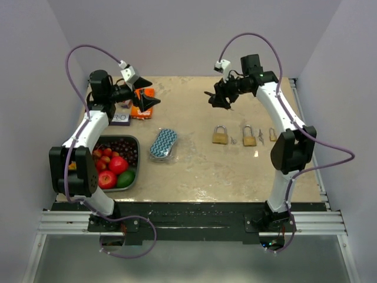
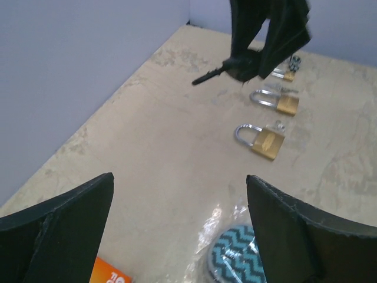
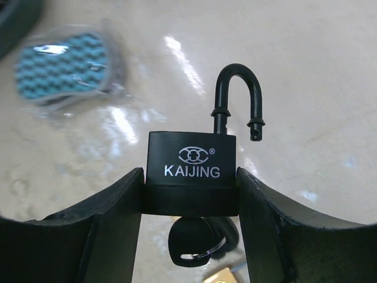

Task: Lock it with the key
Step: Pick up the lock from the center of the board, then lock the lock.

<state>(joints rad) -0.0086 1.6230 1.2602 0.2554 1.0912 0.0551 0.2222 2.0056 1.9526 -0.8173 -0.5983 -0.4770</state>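
Note:
The robot's left hand will next grab the black padlock's open shackle, which leaves its body and key [image 3: 197, 239] free for the right gripper to lock.
My right gripper [image 3: 189, 180] is shut on the body of a black padlock [image 3: 191, 168] marked KAIJING. Its shackle [image 3: 238, 97] stands open, one end free of the body. A black-headed key [image 3: 197, 239] with a ring sits in the lock's underside. In the top view the right gripper [image 1: 219, 98] holds this padlock above the back middle of the table. My left gripper [image 1: 148, 98] hovers at the back left, open and empty, facing the right one. The left wrist view shows the held padlock [image 2: 235, 66] ahead of my open left gripper [image 2: 179, 180].
Two brass padlocks [image 1: 220, 135] [image 1: 249, 137] and a smaller one [image 1: 273, 134] lie in a row on the right. A blue zigzag pouch in plastic [image 1: 163, 144] lies mid-table. A metal tray [image 1: 118, 137] of fruit, an orange packet [image 1: 142, 105] and a purple box [image 1: 121, 118] are at the left.

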